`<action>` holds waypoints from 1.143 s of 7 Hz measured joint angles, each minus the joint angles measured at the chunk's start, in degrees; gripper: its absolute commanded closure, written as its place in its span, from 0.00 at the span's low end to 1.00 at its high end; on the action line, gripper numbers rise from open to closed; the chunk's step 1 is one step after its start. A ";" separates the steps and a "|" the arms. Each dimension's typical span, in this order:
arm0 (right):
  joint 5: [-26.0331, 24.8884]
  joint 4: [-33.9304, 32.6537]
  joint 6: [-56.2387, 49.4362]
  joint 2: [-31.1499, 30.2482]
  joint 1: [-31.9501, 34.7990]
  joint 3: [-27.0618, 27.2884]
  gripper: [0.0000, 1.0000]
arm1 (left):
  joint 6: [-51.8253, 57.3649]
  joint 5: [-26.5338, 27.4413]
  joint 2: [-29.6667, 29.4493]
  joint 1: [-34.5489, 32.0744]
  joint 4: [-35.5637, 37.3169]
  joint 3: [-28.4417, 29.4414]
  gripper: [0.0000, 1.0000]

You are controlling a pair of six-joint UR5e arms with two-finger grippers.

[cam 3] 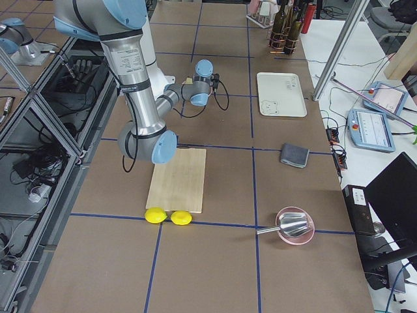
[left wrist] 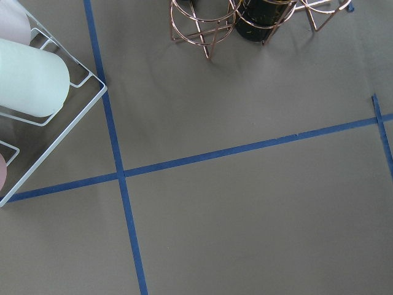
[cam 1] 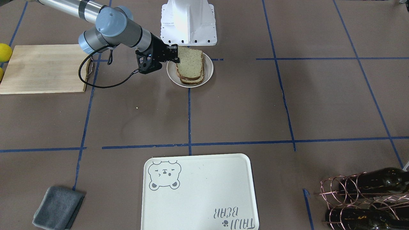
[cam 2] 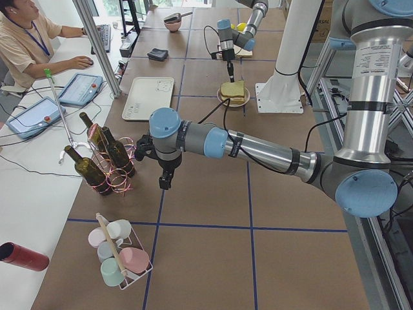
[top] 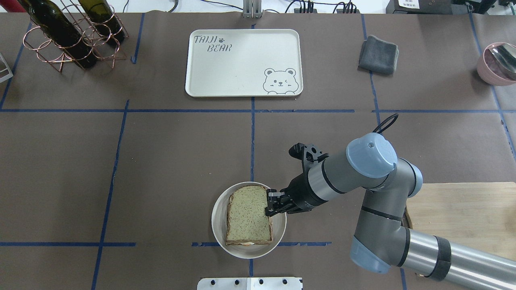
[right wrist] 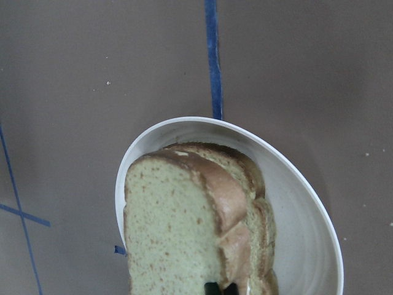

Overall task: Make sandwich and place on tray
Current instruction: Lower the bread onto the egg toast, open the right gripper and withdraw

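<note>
My right gripper opens next, since the top slice (cam 1: 190, 62) leans over the lower slice (cam 1: 192, 81) inside the plate and the top slice would settle there.
The sandwich (top: 248, 215) lies on a small round cream plate (top: 217, 227) near the robot's base. It is two tan, brown-crusted slices with a sliver of white egg at the near edge. My right gripper (top: 269, 204) is shut on the edge of the top slice (cam 1: 190, 62), which is tilted up on the gripper's side. The right wrist view shows that slice (right wrist: 172, 227) close up above the plate (right wrist: 307, 239). The bear tray (top: 242, 64) lies empty across the table, also in the front view (cam 1: 198, 191). My left gripper (cam 2: 165, 182) hangs over bare table by the bottle rack; I cannot tell if it is open or shut.
A wooden cutting board (top: 463, 213) lies on the robot's right, with two lemons (cam 3: 166, 216) beside it. A grey cloth (top: 379, 54) and a pink bowl (top: 496, 62) sit at the far right. A copper rack with wine bottles (top: 68, 36) stands at the far left. A cup rack (left wrist: 31, 92) is nearby.
</note>
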 measured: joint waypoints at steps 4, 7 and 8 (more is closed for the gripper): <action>-0.37 -0.01 0.09 0.06 -0.45 -0.35 0.58 | 0.00 0.00 0.00 0.00 0.00 0.00 0.00; -1.44 -0.08 0.09 -0.01 -0.64 -0.36 0.26 | 0.02 0.00 0.00 0.00 0.00 0.02 0.00; -1.69 -0.08 0.07 -0.01 -0.66 -0.31 0.26 | 0.06 0.00 0.00 0.06 0.00 0.03 0.00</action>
